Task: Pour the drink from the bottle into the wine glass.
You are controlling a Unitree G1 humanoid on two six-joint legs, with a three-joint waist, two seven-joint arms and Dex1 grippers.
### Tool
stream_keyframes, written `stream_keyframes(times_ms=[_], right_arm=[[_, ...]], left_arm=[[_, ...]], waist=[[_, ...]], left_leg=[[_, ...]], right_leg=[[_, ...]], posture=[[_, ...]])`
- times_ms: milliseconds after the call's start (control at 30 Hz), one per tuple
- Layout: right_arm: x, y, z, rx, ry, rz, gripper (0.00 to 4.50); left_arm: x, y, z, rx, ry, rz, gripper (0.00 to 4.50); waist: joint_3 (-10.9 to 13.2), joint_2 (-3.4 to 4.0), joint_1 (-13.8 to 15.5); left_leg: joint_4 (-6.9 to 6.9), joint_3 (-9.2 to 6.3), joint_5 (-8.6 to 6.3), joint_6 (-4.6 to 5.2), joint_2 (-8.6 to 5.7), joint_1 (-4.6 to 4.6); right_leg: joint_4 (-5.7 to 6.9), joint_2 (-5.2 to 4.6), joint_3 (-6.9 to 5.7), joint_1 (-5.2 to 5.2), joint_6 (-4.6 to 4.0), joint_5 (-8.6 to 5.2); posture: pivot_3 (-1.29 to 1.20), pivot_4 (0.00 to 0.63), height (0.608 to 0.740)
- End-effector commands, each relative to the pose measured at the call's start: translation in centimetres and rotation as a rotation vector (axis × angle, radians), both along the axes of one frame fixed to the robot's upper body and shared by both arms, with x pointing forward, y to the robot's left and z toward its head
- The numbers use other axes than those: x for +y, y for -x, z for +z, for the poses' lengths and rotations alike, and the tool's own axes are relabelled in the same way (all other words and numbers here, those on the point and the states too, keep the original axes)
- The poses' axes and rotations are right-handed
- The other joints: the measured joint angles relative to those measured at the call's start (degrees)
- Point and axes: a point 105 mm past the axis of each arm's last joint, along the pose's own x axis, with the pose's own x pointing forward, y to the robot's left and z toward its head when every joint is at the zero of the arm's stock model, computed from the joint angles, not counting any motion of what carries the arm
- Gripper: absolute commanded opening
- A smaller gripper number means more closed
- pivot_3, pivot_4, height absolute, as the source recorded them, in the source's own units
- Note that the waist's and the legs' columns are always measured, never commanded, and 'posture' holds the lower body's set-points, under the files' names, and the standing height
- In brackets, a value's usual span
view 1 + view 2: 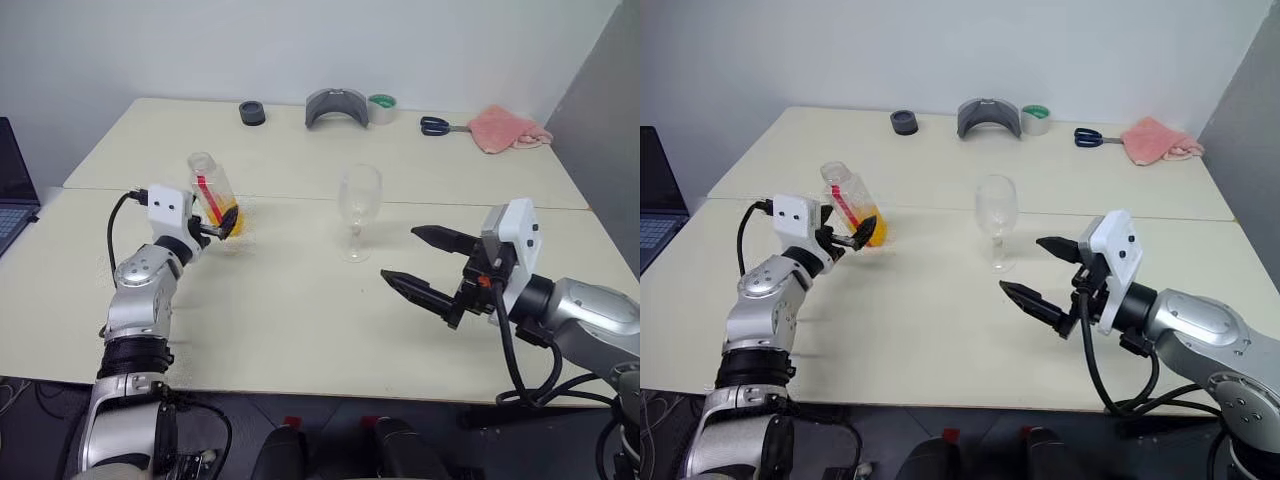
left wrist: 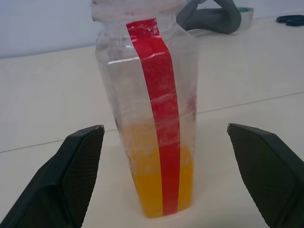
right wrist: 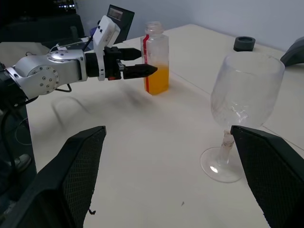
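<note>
The left gripper grabs the bottle by the flat sides of its lower body next, since the bottle's shoulders slope into a round neck.
The bottle stands on the table, clear and squarish with a red stripe. The orange drink fills its lower part. My left gripper is open, with one finger on each side of the bottle's lower half and a gap on both sides. The wine glass stands empty and upright at the table's middle, to the right of the bottle. My right gripper hovers open to the right of the glass and nearer me, pointing toward it and holding nothing. The right wrist view shows the wine glass and, further off, the bottle.
Along the far edge lie a black round object, a grey curved object, a tape roll, scissors and a pink cloth. A laptop sits off the table's left side.
</note>
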Motion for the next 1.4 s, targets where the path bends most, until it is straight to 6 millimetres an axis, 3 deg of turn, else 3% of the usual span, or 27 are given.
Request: stream_keyframes(times_ms=[33,467,700,833,1033,1267,1400], right_arm=[[0.1,0.5,1.1,-0.059,-0.002,0.001,4.48],[0.1,0.2,1.6,-0.062,-0.004,-0.021,4.48],[0.0,0.1,1.7,-0.062,-0.002,-0.036,4.48],[0.1,0.1,1.8,-0.06,-0.005,-0.038,4.5],[0.1,0.2,1.8,-0.058,-0.007,-0.039,4.5],[0.1,0.1,1.8,-0.059,-0.009,-0.043,4.5],[-0.5,-0.5,2.5,-0.104,-0.01,-0.092,4.5]], left_arm=[[-0.1,-0.7,1.3,-0.047,-0.029,-0.008,4.5],[-1.1,-3.7,1.4,-0.068,-0.01,-0.009,4.5],[-1.0,-4.1,1.0,-0.058,-0.004,-0.005,4.5],[-0.8,-4.1,0.9,-0.056,0.009,-0.006,3.62],[-0.6,-4.1,1.0,-0.058,0.017,-0.004,1.84],[-0.6,-4.1,1.4,-0.069,0.006,-0.013,1.75],[-2.1,-4.1,3.6,-0.118,-0.078,-0.091,1.75]], waist=[[0.0,0.0,0.03],[0.0,-0.01,0.5],[-0.01,-0.01,0.62],[-0.01,-0.01,0.74],[-0.01,-0.01,0.77],[-0.01,-0.01,0.77],[0.0,-0.01,0.77]], left_leg=[[0.0,0.0,0.0,0.0,0.0,0.0],[0.04,0.01,0.0,0.0,-0.06,-0.14],[0.05,0.0,0.0,0.0,-0.04,-0.26],[0.06,0.0,0.0,0.0,-0.02,-0.28],[0.06,0.01,0.0,0.0,-0.03,-0.29],[0.07,0.0,0.0,0.0,-0.03,-0.3],[0.07,0.0,0.0,0.0,-0.03,-0.31]], right_leg=[[0.0,0.0,0.0,0.0,0.0,0.0],[-0.07,0.0,-0.1,-0.03,0.01,0.01],[-0.11,0.0,-0.18,-0.08,0.0,0.02],[-0.11,0.0,-0.19,-0.08,0.0,0.02],[-0.12,0.0,-0.2,-0.08,0.0,0.02],[-0.11,0.0,-0.2,-0.08,0.0,0.02],[-0.11,0.0,-0.21,-0.08,0.0,0.02]], posture=[[0.0,0.15,0.74],[0.0,0.15,0.74],[0.0,0.15,0.74],[0.0,0.15,0.74],[0.0,0.15,0.74],[0.0,0.15,0.74],[0.0,0.15,0.74]])
